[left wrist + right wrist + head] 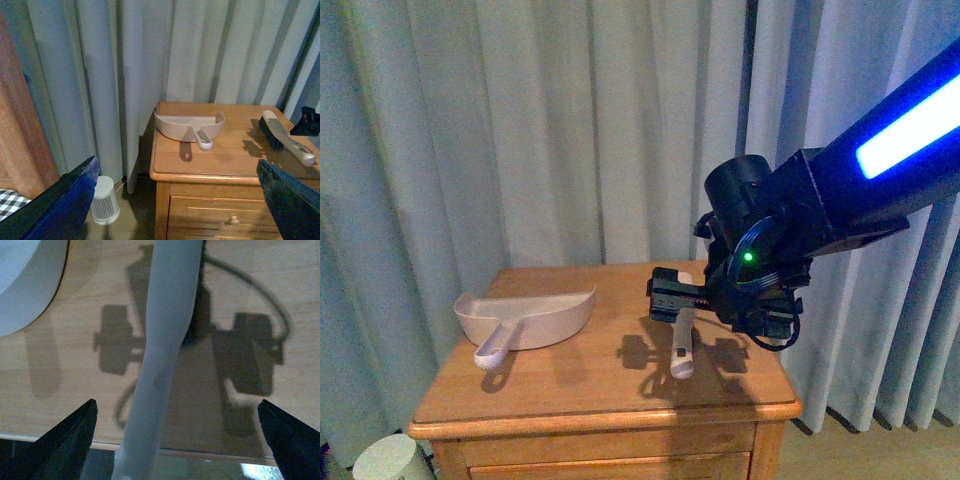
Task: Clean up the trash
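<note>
My right gripper takes hold of the brush by its long pale handle [682, 356] next, to sweep the trash into the dustpan [535, 312].
No trash wad shows in any view. A pale pink dustpan [535, 312] lies on the wooden nightstand [570, 390], at its left. A pale brush [681, 350] with dark bristles lies at the right. My right gripper [672, 297] hangs open just above the brush handle; in the right wrist view the handle [162, 350] runs between the spread fingers [65, 440], nearer one of them, and the gripper [177, 440] touches nothing. My left gripper [182, 200] is open and empty, off the nightstand's left front corner. That view also shows the dustpan [187, 125] and brush [285, 137].
Grey curtains hang behind and beside the nightstand. A small white ribbed bin [105, 200] stands on the floor at its left, also in the front view [390, 460]. The nightstand has a drawer with a knob [231, 219]. A checked cloth [10, 202] lies at far left.
</note>
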### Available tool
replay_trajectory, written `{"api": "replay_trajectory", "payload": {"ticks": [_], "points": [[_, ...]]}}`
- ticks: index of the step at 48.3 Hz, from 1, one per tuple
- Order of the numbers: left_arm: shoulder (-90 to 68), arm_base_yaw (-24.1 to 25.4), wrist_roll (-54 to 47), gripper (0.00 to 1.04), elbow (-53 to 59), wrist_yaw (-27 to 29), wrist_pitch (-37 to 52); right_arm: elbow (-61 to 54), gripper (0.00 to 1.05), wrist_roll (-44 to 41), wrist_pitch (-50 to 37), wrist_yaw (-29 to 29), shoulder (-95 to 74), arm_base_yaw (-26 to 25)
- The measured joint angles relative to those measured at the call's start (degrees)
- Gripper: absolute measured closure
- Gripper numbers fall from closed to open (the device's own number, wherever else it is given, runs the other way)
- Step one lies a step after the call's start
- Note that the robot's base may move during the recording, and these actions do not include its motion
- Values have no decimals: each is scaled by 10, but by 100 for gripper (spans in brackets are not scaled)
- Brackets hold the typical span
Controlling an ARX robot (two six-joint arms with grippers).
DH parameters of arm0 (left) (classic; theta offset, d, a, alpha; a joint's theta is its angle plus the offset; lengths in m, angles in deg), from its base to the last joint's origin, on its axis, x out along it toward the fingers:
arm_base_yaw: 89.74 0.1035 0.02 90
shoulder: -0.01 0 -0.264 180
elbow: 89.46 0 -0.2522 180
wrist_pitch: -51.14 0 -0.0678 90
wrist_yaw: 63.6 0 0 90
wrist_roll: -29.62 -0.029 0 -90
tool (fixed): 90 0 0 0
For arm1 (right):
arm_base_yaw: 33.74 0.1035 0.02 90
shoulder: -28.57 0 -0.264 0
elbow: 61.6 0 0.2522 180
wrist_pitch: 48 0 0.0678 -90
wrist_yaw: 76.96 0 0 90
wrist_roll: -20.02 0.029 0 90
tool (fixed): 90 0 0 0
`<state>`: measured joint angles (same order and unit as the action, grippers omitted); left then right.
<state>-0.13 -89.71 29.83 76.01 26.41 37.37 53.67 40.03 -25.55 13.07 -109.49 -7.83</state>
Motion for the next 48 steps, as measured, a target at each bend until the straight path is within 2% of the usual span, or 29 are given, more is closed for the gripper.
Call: {"api": "replay_trajectory", "payload": {"ticks": [29, 44, 48], "points": [[0, 0, 0, 8, 0, 0, 0, 137, 8, 28, 58, 19, -103, 18], [0, 0, 0, 8, 0, 0, 0, 213, 8, 40, 59, 20, -166, 21], [0, 0, 0, 8, 0, 0, 0, 221, 19, 43, 59, 22, -174, 23]]}}
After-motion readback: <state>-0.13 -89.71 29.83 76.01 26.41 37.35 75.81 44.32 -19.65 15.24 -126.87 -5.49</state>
